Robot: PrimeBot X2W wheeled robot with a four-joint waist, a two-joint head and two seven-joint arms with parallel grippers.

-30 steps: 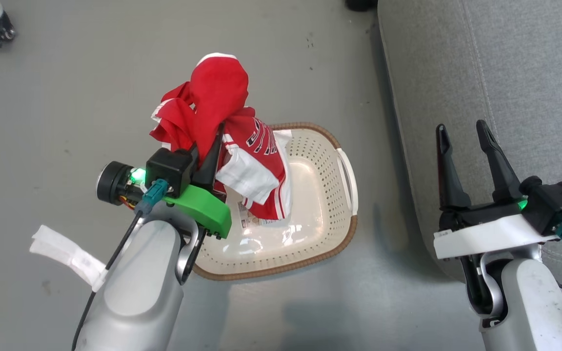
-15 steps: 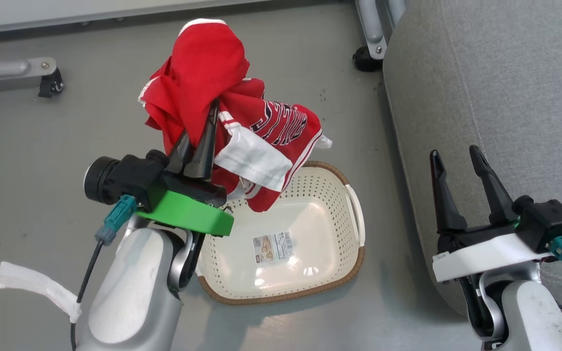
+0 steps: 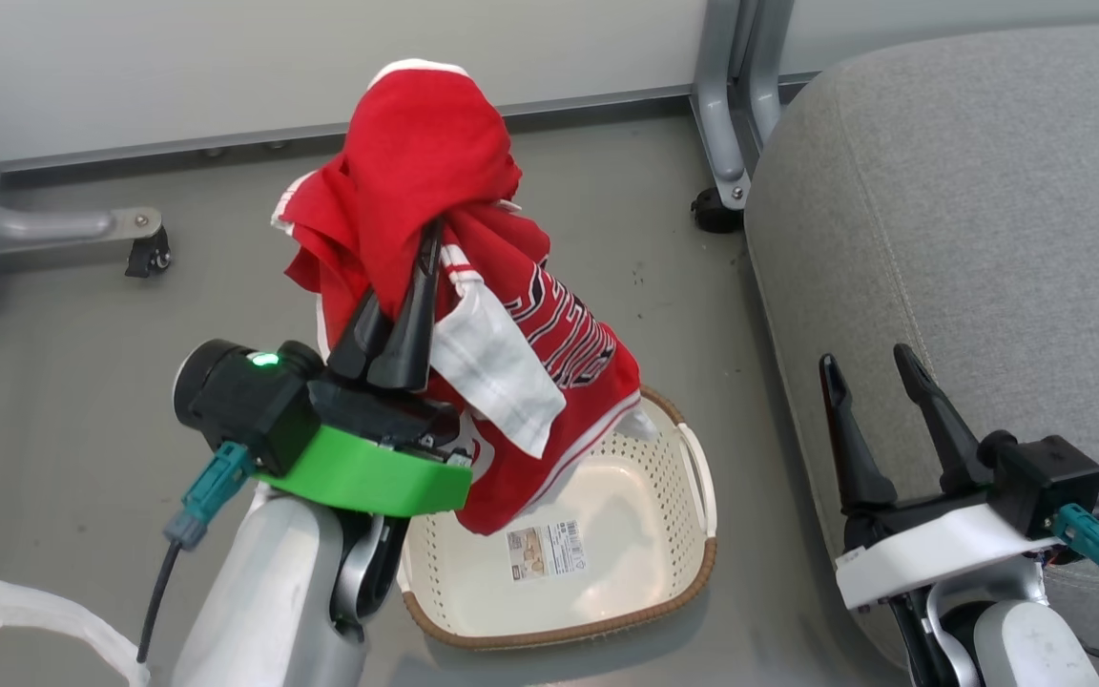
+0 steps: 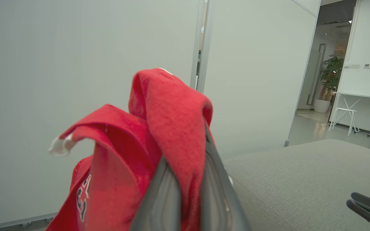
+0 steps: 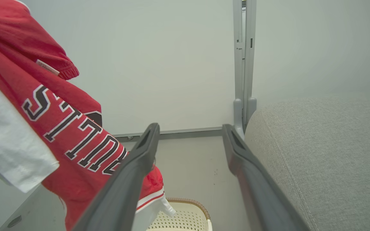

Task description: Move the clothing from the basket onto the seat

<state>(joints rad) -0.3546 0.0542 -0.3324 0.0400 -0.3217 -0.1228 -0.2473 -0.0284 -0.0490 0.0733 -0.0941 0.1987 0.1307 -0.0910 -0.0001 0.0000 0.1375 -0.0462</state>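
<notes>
I should next grab the jersey (image 3: 490, 242) with my right gripper by its white sleeve, to carry it to the grey seat (image 3: 969, 210).
My left gripper (image 3: 425, 250) is shut on the clothing (image 3: 435, 181), a red jersey with white sleeves and black-and-white lettering. The jersey hangs bunched over the fingers, high above the basket (image 3: 693, 572), its lower hem dangling over the basket's left side. The cream basket sits on the floor with only its bottom label (image 3: 543, 551) inside. The grey seat (image 3: 969, 210) lies to the right. My right gripper (image 3: 869, 367) stands open over the seat's near left edge, holding nothing. The left wrist view shows the clothing (image 4: 169, 118) draped over the shut fingers. The right wrist view shows the clothing (image 5: 72, 141) at left and the seat (image 5: 326, 147) at right.
Pale wall panels (image 3: 225, 57) close off the far side. A metal frame leg with a black caster (image 3: 714, 212) stands beside the seat's far left corner, and another caster (image 3: 147, 256) is at the left. A white strip (image 3: 44, 615) sticks out from my left arm above the grey floor at lower left.
The left gripper has lifted the jersey clear out of the basket and higher. The head camera has tilted up, so basket and seat sit lower in view. The right gripper stays open.
</notes>
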